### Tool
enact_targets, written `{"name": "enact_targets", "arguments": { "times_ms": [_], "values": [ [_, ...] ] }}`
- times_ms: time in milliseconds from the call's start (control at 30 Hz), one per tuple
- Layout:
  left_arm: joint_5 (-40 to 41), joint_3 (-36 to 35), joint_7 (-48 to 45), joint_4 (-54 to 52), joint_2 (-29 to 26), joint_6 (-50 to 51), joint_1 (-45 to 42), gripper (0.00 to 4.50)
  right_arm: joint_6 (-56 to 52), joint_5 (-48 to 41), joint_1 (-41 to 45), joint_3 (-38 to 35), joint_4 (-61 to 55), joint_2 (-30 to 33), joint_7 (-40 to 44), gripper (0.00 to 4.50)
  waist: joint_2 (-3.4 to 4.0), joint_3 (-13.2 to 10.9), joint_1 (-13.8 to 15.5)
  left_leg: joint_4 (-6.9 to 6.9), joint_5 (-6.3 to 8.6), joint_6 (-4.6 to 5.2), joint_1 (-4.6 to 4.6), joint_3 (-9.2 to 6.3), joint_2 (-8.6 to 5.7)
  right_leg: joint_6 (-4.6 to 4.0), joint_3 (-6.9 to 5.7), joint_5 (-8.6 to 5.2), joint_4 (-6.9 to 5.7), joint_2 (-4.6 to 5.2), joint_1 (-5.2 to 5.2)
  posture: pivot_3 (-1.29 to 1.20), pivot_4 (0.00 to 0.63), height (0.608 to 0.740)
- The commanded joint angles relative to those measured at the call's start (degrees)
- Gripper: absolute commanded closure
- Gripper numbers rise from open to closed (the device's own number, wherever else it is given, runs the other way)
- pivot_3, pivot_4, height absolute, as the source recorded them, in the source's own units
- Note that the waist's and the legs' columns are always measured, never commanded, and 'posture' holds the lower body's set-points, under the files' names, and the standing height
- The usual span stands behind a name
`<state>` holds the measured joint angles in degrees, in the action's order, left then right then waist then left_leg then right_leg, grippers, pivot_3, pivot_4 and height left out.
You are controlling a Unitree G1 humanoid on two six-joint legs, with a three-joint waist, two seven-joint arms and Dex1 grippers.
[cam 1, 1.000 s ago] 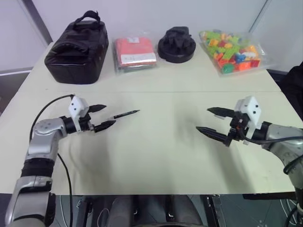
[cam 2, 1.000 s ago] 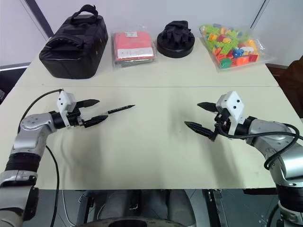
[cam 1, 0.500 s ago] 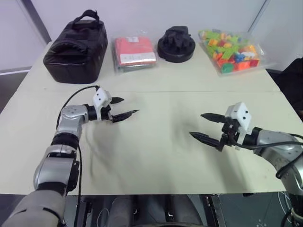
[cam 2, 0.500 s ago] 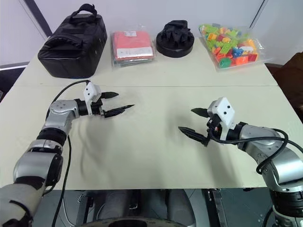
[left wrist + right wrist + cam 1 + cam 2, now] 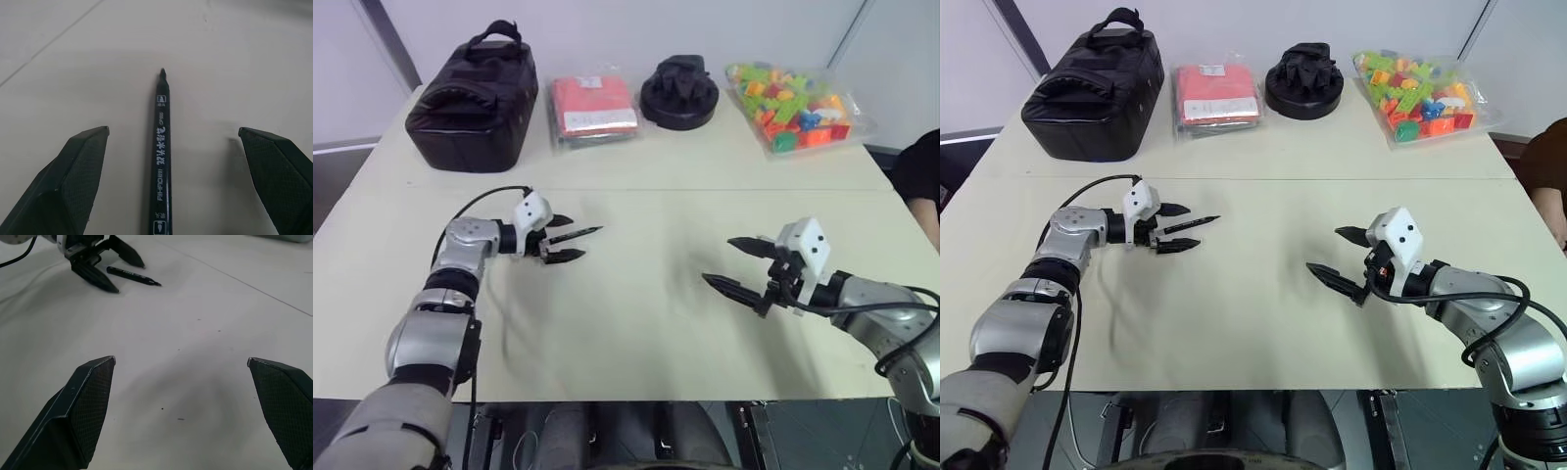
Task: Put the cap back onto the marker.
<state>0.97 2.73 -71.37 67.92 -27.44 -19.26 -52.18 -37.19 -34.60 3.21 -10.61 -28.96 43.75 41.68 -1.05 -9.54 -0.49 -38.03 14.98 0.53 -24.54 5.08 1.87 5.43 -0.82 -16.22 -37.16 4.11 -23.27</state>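
My left gripper grabs the marker by its printed body (image 5: pixel 570 236) next. The marker's pointed tip (image 5: pixel 600 228) then stays free for the cap.
The marker (image 5: pixel 574 234) is a thin dark stick lying flat on the cream table (image 5: pixel 636 333), uncapped, its pointed tip aimed away from my left arm. My left gripper (image 5: pixel 571 238) is open and low over the table, one finger on each side of the marker's rear half. In the left wrist view the marker (image 5: pixel 162 161) runs up between the two spread fingers (image 5: pixel 78 176) without touching them. My right gripper (image 5: pixel 720 260) hovers open and empty to the right, pointing toward the marker (image 5: pixel 133 276). The cap is out of view.
Along the table's far side stand a black bag (image 5: pixel 470 98), a red packet (image 5: pixel 592 108), a black round object (image 5: pixel 678 93) and a clear bag of coloured bricks (image 5: pixel 788 106). A seam (image 5: pixel 705 190) crosses the tabletop behind both grippers.
My left gripper has moved right and down from beside the marker's rear end until its open fingers straddle the marker. The right gripper has moved a little left and toward the front.
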Motion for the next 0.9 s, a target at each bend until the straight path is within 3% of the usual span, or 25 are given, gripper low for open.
{"name": "enact_targets", "arguments": {
  "times_ms": [33, 400, 500, 700, 733, 900],
  "values": [
    [-1.92, 0.72, 2.14, 0.29, 0.10, -1.40, -0.92, 0.06, 1.00, -0.16, 0.35, -1.00, -1.88, -0.32, -0.33, 0.00, 0.00, 0.00, 0.00, 0.00, 0.00, 0.00, 0.00, 0.00, 0.00, 0.00, 0.00, 0.00, 0.00, 0.00, 0.00, 0.00, 0.150, 0.740],
    [-2.36, 0.18, 3.72, 0.63, 2.01, -1.60, -1.04, 0.06, 1.84, 0.99, 0.41, -0.18, -1.01, -0.66, -0.48, 0.00, 0.00, 0.00, 1.14, -0.16, 0.00, 0.00, 0.02, -0.02, -0.01, 0.07, 0.00, 0.04, -0.07, 0.00, 0.07, 0.00, 0.150, 0.740],
    [-2.73, 0.67, 3.20, 0.43, 2.30, -1.42, -1.33, 0.91, 1.91, 1.09, 0.36, -0.04, -0.94, -0.78, -0.62, 0.00, 0.00, 0.00, 1.17, -0.16, 0.00, 0.00, 0.02, -0.01, -0.01, 0.07, 0.00, 0.04, -0.07, 0.00, 0.07, 0.00, 0.150, 0.740],
    [-3.74, 1.79, 1.98, -0.25, 2.69, -1.35, -1.71, 4.15, 1.86, 1.21, 0.20, 0.15, -1.08, -1.31, -1.00, 0.00, 0.00, 0.00, 1.19, -0.16, 0.00, 0.00, 0.02, -0.02, -0.02, 0.07, 0.00, 0.04, -0.07, -0.01, 0.08, 0.00, 0.150, 0.740],
    [-3.76, 1.82, 1.80, -0.34, 2.77, -1.23, -1.75, 4.44, 1.85, 1.25, 0.16, 0.16, -1.08, -1.41, -1.04, 0.00, 0.01, 0.01, 1.19, -0.16, 0.00, 0.00, 0.02, -0.01, -0.02, 0.07, 0.00, 0.04, -0.07, -0.01, 0.08, 0.00, 0.150, 0.740],
    [-4.47, 2.17, 1.58, -0.73, 2.99, -1.71, -1.70, 4.44, 1.82, 1.44, -0.46, 0.20, -0.87, -1.95, -1.08, 0.00, 0.01, 0.01, 1.21, -0.17, 0.00, 0.00, 0.02, -0.02, -0.02, 0.07, 0.00, 0.04, -0.07, -0.01, 0.08, 0.00, 0.150, 0.740]
  ]
}}
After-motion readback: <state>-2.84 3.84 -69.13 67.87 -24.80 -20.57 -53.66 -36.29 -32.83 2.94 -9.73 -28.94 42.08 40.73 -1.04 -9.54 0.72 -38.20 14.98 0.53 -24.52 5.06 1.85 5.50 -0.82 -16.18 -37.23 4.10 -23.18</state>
